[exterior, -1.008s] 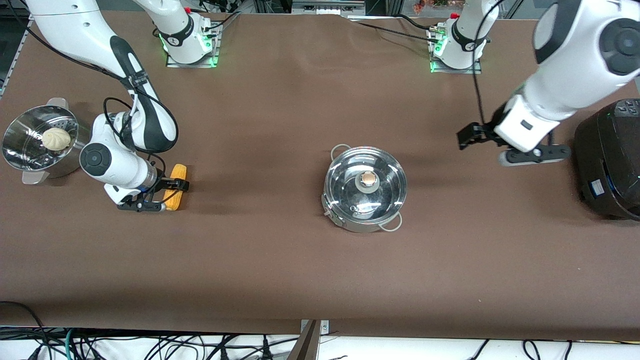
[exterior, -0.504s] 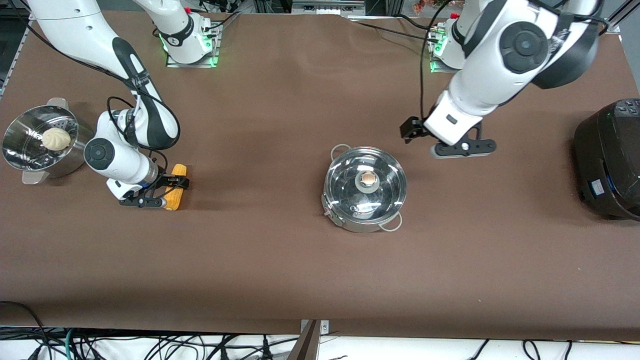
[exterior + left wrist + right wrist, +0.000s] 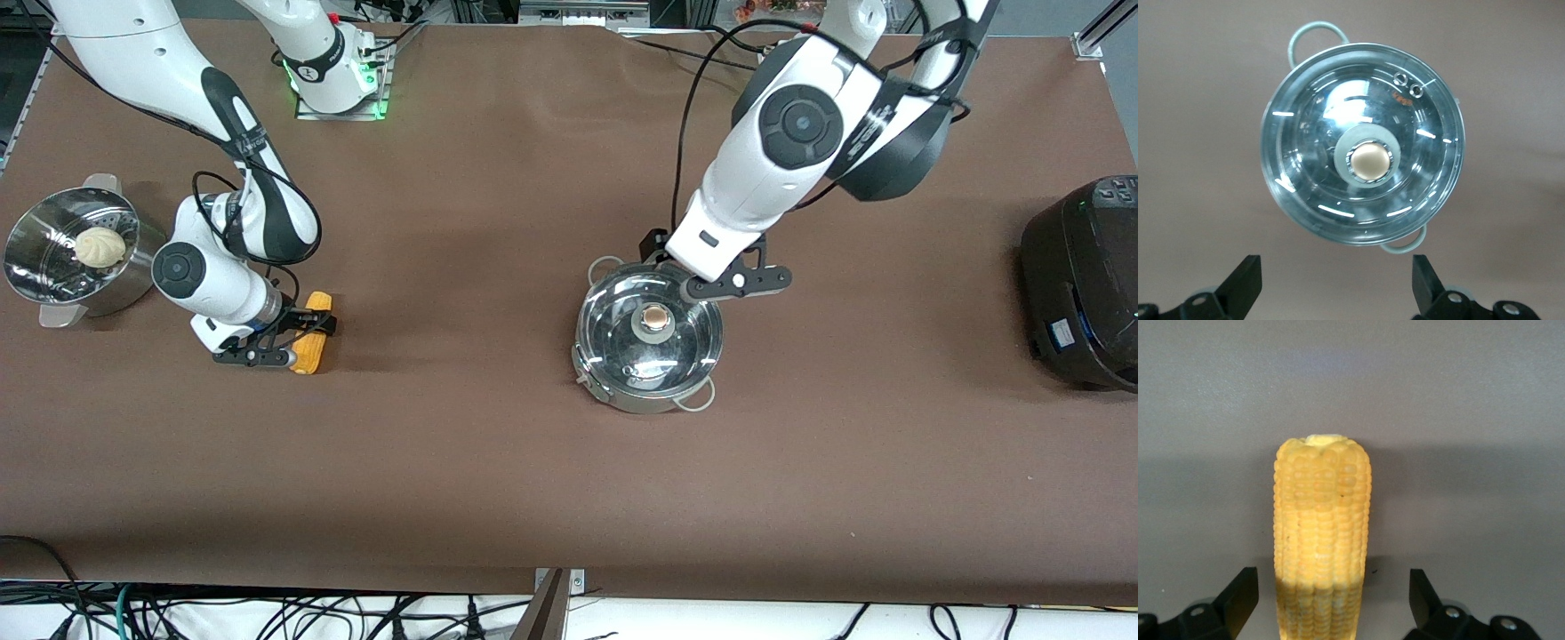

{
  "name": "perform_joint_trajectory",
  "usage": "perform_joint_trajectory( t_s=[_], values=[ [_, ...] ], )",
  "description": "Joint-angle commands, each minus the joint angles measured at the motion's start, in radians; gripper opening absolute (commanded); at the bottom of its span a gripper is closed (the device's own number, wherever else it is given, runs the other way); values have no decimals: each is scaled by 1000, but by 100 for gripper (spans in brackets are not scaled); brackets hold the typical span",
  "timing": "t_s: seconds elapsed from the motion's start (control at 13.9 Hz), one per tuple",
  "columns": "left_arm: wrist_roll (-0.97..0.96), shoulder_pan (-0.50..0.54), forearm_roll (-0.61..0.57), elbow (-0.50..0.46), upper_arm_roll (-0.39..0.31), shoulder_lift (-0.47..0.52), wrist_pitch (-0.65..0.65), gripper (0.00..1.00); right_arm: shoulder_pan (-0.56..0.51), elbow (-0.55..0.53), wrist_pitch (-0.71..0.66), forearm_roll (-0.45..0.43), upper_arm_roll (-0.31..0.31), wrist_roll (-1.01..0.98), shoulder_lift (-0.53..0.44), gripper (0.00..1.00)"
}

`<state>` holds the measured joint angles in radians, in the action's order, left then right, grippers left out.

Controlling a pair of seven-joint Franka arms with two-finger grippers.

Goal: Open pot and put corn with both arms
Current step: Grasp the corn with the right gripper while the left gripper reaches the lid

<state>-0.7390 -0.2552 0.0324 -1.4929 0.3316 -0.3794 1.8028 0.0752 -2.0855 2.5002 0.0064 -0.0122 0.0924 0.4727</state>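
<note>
My right gripper should close on the corn now. Its fingers are on both sides of the corn, low at the table, so they would hold it if they closed now.
The steel pot stands mid-table with its glass lid on and the round knob on top. My left gripper hangs open and empty over the pot's rim on the robots' side. In the left wrist view the lid and knob lie ahead of the open left gripper. The corn lies on the table toward the right arm's end. My right gripper is open around it, down at the table. In the right wrist view the corn lies between the fingers with gaps on both sides.
A perforated steel steamer basket with a white bun stands at the right arm's end, beside the right arm. A large black cooker stands at the left arm's end. Brown cloth covers the table.
My left arm has swung from beside the black cooker across to the pot, still open. My right gripper has stayed at the corn and shifted only slightly.
</note>
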Motion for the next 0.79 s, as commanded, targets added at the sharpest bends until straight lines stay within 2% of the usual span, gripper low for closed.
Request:
perform_joint_trajectory(
  t_s=[0.0, 0.07, 0.22, 0.29, 0.36, 0.72],
  values=[
    [-20, -58, -25, 111, -51, -100, -17, 99, -6, -39, 34, 12, 3, -25, -23, 100],
    [-32, -64, -25, 123, -59, -119, -11, 99, -6, -39, 34, 12, 3, -26, -23, 87],
    [-43, -65, -25, 120, -60, -139, 35, 99, -5, -39, 20, 12, 3, -37, -28, 20],
    [-43, -67, -25, 122, -63, -154, 43, 99, -5, -39, 7, 12, 3, -39, -26, 4],
    [-43, -76, -25, 122, -72, -167, 53, 99, -5, -39, 5, 12, 3, -39, -25, 0],
    [-48, -90, -46, 122, -80, -203, 72, 99, -5, -34, 2, 10, 3, -40, -23, 0]
  ],
)
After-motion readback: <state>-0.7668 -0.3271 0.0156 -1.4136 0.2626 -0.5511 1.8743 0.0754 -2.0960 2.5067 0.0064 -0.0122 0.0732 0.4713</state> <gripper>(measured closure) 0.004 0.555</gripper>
